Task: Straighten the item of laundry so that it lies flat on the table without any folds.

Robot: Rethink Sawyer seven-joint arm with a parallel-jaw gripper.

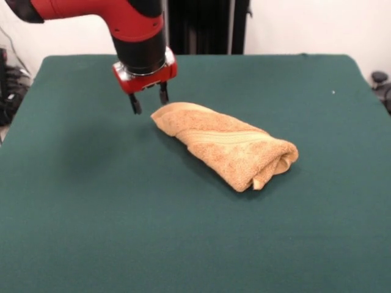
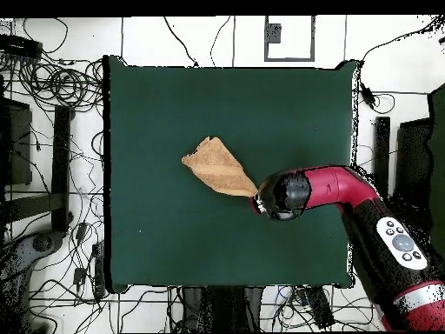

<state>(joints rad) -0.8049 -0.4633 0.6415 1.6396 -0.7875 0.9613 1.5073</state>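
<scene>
I will next grab the bundled towel by its pointed corner (image 1: 157,116) with my gripper, and that will let me shake out the towel's folds.
The golden-tan towel (image 1: 226,144) lies folded over into a thick elongated bundle near the middle of the dark green table (image 1: 91,213). A paler woven band runs along its top, and its right end is rolled up. In the overhead view the towel (image 2: 215,167) is a folded wedge on the table (image 2: 156,235). My gripper (image 1: 148,101) hangs just above the table at the towel's left end. Its two dark fingers are apart and hold nothing. In the overhead view the arm's head hides the gripper (image 2: 261,202) at the towel's corner.
The red arm (image 2: 348,196) reaches in over the table's right side in the overhead view. Cables and stands (image 2: 52,130) lie on the floor around the table. A dark post (image 1: 204,24) stands behind the far edge.
</scene>
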